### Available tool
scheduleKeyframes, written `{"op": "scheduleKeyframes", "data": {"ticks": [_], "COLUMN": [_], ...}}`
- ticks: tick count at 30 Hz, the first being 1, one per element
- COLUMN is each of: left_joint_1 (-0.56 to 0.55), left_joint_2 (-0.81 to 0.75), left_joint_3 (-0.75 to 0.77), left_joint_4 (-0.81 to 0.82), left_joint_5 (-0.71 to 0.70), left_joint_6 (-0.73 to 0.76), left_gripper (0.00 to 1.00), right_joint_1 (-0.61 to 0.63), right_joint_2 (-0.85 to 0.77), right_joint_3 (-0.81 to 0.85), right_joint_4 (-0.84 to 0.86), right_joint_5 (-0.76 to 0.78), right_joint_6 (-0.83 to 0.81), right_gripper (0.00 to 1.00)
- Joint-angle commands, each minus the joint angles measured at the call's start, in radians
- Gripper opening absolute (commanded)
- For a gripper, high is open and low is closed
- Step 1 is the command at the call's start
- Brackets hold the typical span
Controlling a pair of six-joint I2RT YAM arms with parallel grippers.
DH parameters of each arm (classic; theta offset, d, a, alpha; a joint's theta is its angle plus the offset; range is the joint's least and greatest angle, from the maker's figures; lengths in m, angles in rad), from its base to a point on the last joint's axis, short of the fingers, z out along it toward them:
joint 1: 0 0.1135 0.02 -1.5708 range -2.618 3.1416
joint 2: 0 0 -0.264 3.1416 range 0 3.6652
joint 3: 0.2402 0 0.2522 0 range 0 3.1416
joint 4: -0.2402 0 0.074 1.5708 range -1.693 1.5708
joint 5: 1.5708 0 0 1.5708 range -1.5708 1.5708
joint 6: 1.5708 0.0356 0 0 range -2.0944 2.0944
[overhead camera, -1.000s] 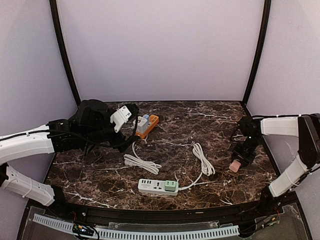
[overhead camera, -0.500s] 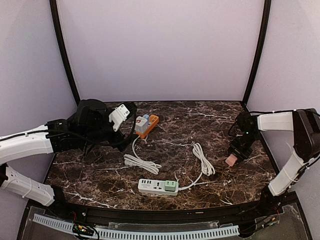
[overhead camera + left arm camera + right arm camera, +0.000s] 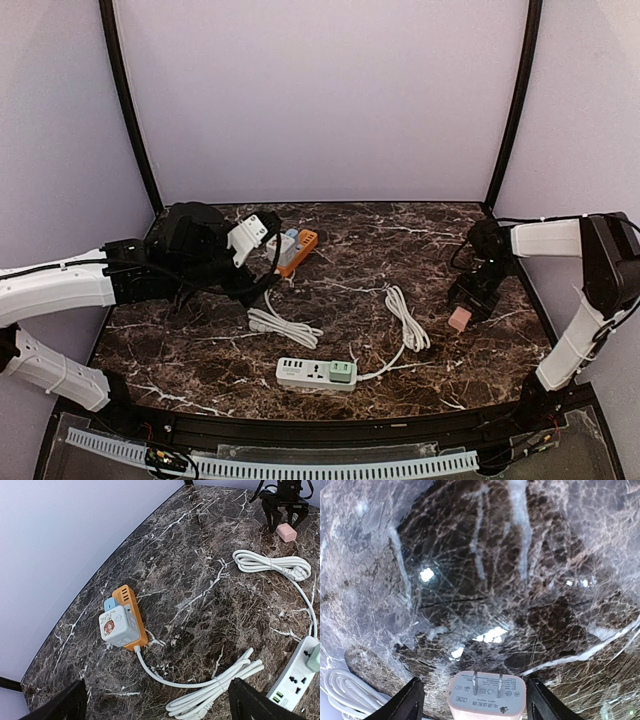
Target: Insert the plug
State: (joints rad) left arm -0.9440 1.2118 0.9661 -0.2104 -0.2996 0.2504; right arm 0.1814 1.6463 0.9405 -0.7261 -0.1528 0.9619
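My right gripper should close on the pink plug now. Its fingers are on both sides of the plug, level with the plug's pronged side, so they would hold it.
The pink plug (image 3: pixel 459 319) lies at the right of the marble table, prongs showing in the right wrist view (image 3: pixel 486 697). My right gripper (image 3: pixel 468 300) is open and stands over it, a finger on each side with gaps to the plug; it shows the same in the left wrist view (image 3: pixel 286 516), with the plug (image 3: pixel 286 532) below it. The white power strip (image 3: pixel 310 373) with a green adapter (image 3: pixel 341 372) lies near the front centre. My left gripper (image 3: pixel 258 288) is open and empty above a cord bundle (image 3: pixel 220 690), near the orange power strip (image 3: pixel 131 611).
The orange strip (image 3: pixel 297 251) carries a white cube adapter (image 3: pixel 115 625) and a blue one. A second coiled white cord (image 3: pixel 405 318) runs from the white strip (image 3: pixel 296 679). Purple walls and black posts close in the back and sides.
My right gripper has moved left and slightly away from the front edge, and the pink plug moved with it. My left arm shifted a little to the right and lower.
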Motion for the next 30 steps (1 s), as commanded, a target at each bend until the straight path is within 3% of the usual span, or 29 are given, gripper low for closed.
{"op": "scheduleKeyframes", "data": {"ticks": [1,6,14,22,25,30], "left_joint_1": [0.008,0.007,0.009,0.02,0.044,0.107], "left_joint_2": [-0.008,-0.013,0.011,0.039,0.056,0.13], "left_joint_3": [0.018,0.015,0.028,0.074,0.123,0.241], "left_joint_4": [-0.003,-0.006,-0.009,-0.046,-0.093,-0.272], "left_joint_5": [0.001,-0.003,-0.012,-0.022,-0.111,-0.092], "left_joint_6": [0.003,0.0,-0.013,-0.018,-0.131,-0.281], "left_gripper": [0.99,0.99,0.99,0.99,0.99,0.99], "right_joint_1": [-0.009,-0.011,-0.011,-0.012,-0.012,-0.008], "right_joint_2": [0.051,0.087,0.086,0.029,-0.002,-0.093], "right_joint_3": [-0.012,0.028,-0.014,0.032,0.06,0.087], "right_joint_4": [0.059,0.033,0.045,0.029,0.019,0.053], "right_joint_5": [0.041,0.045,0.033,0.021,-0.005,-0.074], "right_joint_6": [-0.044,-0.097,-0.139,-0.154,-0.124,-0.006], "right_gripper": [0.67,0.62,0.38,0.27,0.26,0.25]}}
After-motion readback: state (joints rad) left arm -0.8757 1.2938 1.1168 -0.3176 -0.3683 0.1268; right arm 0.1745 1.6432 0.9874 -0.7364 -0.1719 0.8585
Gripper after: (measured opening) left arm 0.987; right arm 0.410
